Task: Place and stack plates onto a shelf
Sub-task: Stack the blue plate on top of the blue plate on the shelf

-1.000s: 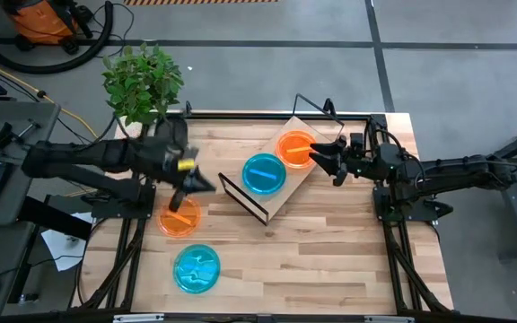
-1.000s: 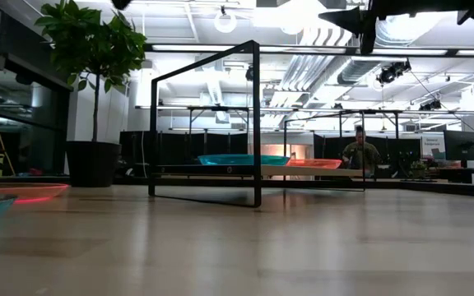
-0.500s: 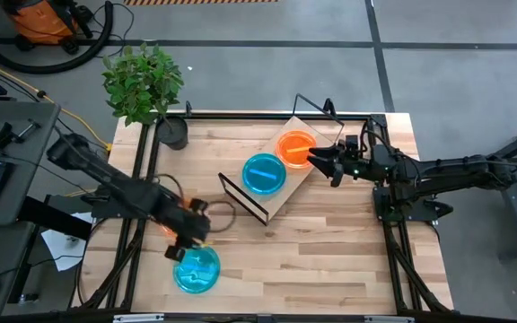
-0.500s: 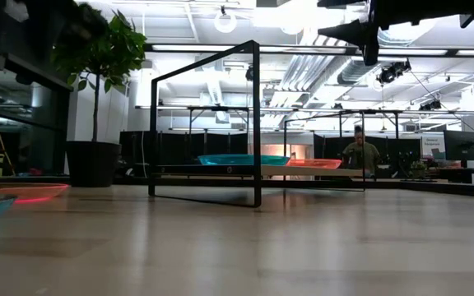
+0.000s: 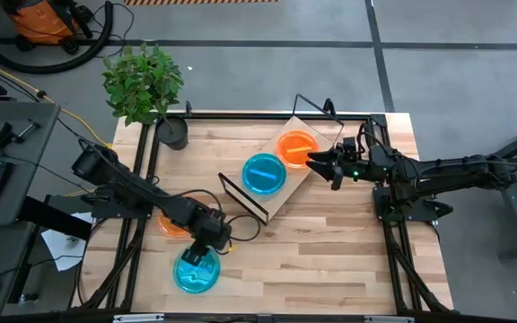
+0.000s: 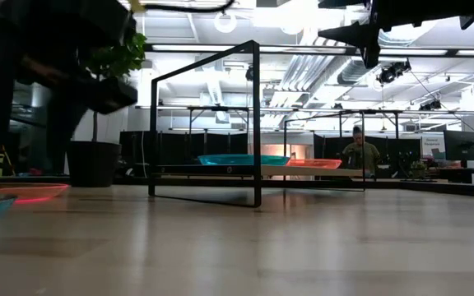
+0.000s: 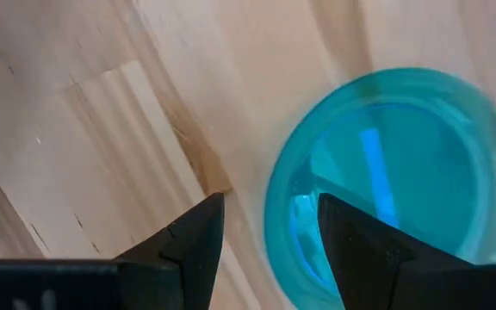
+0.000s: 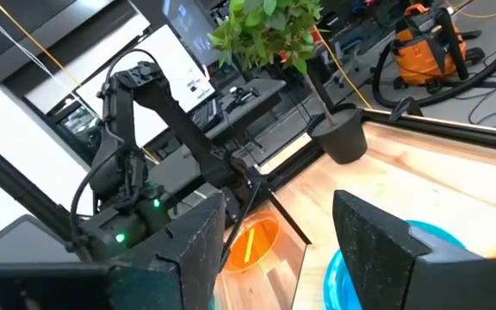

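The tabletop's cyan plate needs to be stacked on the shelf's cyan plate, so my left gripper should next pick up the tabletop's cyan plate by its rim (image 7: pixel 275 205).
The shelf (image 5: pixel 281 184) lies slantwise at mid-table and carries a cyan plate (image 5: pixel 264 173) and an orange plate (image 5: pixel 293 145). Another cyan plate (image 5: pixel 196 271) and an orange plate (image 5: pixel 172 226) rest flat on the tabletop at the near left. My left gripper (image 5: pixel 206 249) is open just over the far rim of the near cyan plate; in the left wrist view that rim (image 7: pixel 275 215) lies between its fingers (image 7: pixel 265 237), and no touch shows. My right gripper (image 5: pixel 317 163) is open and empty, above the shelf's right end beside the orange plate.
A potted plant (image 5: pixel 146 85) stands at the table's far left corner. The shelf's black wire end (image 5: pixel 243 197) rises toward the table's middle. My left arm (image 5: pixel 142 193) crosses over the orange plate on the table. Bare wood lies at the near right.
My left gripper has swung from the far left by the plant toward the table's near edge, past the orange plate, and come down over the near cyan plate. My right gripper has crept a little toward the table's left along the shelf's end. No plate has moved.
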{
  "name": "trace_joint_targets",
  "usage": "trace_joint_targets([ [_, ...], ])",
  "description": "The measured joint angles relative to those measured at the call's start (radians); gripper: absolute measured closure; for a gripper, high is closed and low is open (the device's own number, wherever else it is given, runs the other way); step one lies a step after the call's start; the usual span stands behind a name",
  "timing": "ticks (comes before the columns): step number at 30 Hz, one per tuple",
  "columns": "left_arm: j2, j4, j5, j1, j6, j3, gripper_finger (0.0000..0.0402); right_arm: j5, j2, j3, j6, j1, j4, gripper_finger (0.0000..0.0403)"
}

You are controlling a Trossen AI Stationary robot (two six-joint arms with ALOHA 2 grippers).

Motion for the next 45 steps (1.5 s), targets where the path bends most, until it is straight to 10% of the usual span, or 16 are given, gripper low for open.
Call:
trace_joint_targets([
  [23,0.047,0.169,0.066,0.008,-0.031,-0.161,0.0236,-0.003,0.000,0.000,0.004,0.000,-0.049,0.0203],
  [35,0.051,0.189,0.060,0.010,-0.011,-0.162,0.0391,-0.002,0.000,0.000,0.025,0.000,-0.052,0.0203],
  [45,-0.047,0.142,0.199,0.092,-0.009,-0.166,0.0401,0.001,0.000,0.000,0.025,0.000,-0.067,0.0203],
])
